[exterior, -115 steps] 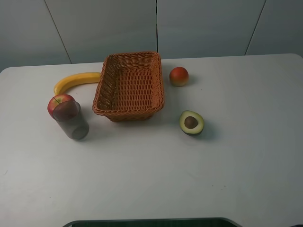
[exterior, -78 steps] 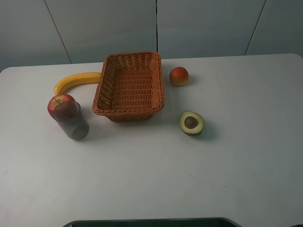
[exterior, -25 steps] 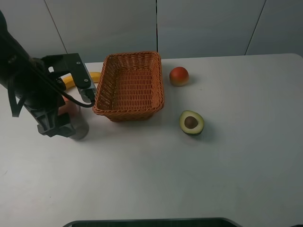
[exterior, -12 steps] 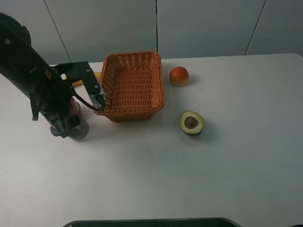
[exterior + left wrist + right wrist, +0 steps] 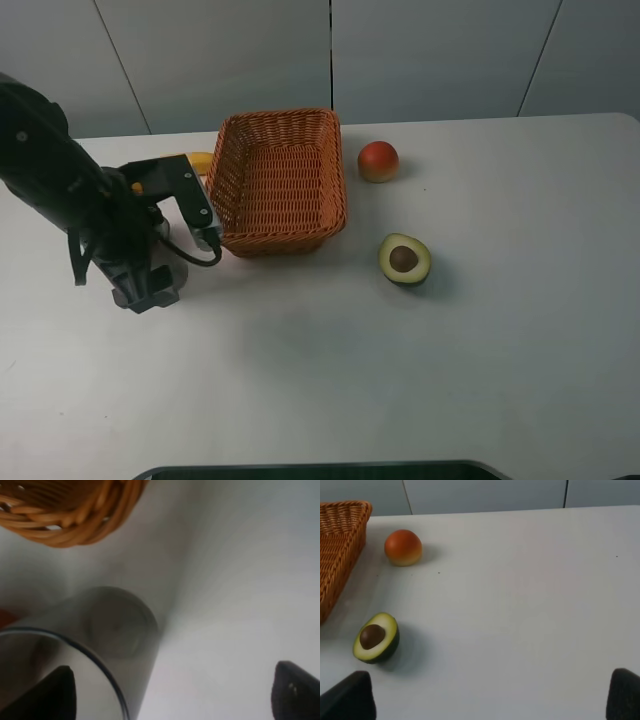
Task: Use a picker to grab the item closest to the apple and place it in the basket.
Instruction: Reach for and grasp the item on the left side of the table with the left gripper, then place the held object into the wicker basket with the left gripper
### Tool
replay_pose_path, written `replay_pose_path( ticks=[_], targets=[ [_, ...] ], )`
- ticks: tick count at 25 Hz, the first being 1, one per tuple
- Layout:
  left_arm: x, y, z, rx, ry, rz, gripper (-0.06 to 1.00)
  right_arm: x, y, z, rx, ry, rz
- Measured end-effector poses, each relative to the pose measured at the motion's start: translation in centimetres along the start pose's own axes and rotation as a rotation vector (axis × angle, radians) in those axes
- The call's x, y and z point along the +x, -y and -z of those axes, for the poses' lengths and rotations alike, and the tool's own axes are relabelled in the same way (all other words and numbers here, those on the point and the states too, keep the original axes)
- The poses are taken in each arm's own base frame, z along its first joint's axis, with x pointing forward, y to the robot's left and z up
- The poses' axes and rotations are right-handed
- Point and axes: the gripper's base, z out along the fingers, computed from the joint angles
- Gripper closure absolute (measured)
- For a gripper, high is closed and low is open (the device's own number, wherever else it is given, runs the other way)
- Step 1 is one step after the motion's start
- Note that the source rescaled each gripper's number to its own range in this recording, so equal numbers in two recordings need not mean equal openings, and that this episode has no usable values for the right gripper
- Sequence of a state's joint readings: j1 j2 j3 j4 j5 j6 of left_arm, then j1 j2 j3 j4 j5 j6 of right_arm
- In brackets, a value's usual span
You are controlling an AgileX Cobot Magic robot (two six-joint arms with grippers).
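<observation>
The glass beside the apple should go in the basket, so the robot's left gripper should next grab the glass by its rim point(image 5: 95, 657).
A dark see-through glass point(image 5: 107, 645) stands beside the orange wicker basket point(image 5: 275, 180). My left gripper point(image 5: 175, 695) hangs open over it, one fingertip point(image 5: 55, 690) at the glass rim and the other well off to the side. From the high view the left arm covers the apple and most of the glass point(image 5: 172, 264), with the left gripper point(image 5: 148, 283) low over the table. A red sliver of apple point(image 5: 5, 617) shows at the wrist view's edge. The right gripper point(image 5: 487, 700) is open above bare table, holding nothing.
A banana tip point(image 5: 200, 160) pokes out behind the left arm by the basket. A red-orange fruit point(image 5: 378, 161) sits right of the basket, and a halved avocado point(image 5: 404, 259) lies in front of it. The table point(image 5: 450, 350) is white.
The left arm came in from the left and dropped over the apple and glass, then slid slightly toward the table's front. Nothing on the table has shifted.
</observation>
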State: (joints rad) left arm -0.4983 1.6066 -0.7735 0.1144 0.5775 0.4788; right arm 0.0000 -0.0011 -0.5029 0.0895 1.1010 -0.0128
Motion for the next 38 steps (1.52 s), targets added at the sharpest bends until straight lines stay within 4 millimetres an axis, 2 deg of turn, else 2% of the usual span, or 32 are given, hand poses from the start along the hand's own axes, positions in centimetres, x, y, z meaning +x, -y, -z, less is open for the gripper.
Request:
replay_pose_path(
  ticks=[10,12,13,15,17,18,19,20,33,38],
  targets=[
    [0.0,-0.1,-1.6,-0.014,-0.006,-0.037,-0.06,0.0,0.0,0.0,0.000,0.000,0.000],
    [-0.1,-0.1,-1.8,-0.013,-0.009,-0.030,0.00,0.0,0.0,0.0,0.000,0.000,0.000],
    [-0.1,-0.1,-2.0,-0.012,-0.011,-0.027,0.06,0.0,0.0,0.0,0.000,0.000,0.000],
    [0.0,-0.1,-2.0,-0.016,-0.015,-0.033,0.28,0.0,0.0,0.0,0.000,0.000,0.000],
    [0.0,-0.1,-2.0,-0.020,-0.018,-0.042,0.66,0.0,0.0,0.0,0.000,0.000,0.000],
    [0.0,-0.2,-2.0,-0.022,-0.019,-0.046,0.82,0.0,0.0,0.0,0.000,0.000,0.000],
    [0.0,-0.2,-2.0,-0.022,-0.021,-0.046,0.90,0.0,0.0,0.0,0.000,0.000,0.000],
    [0.0,-0.2,-2.0,-0.022,-0.021,-0.047,0.93,0.0,0.0,0.0,0.000,0.000,0.000],
    [0.0,-0.2,-2.0,-0.023,-0.024,-0.051,0.94,0.0,0.0,0.0,0.000,0.000,0.000],
    [0.3,-0.2,-1.7,0.003,-0.089,-0.049,0.94,0.0,0.0,0.0,0.000,0.000,0.000]
  ],
)
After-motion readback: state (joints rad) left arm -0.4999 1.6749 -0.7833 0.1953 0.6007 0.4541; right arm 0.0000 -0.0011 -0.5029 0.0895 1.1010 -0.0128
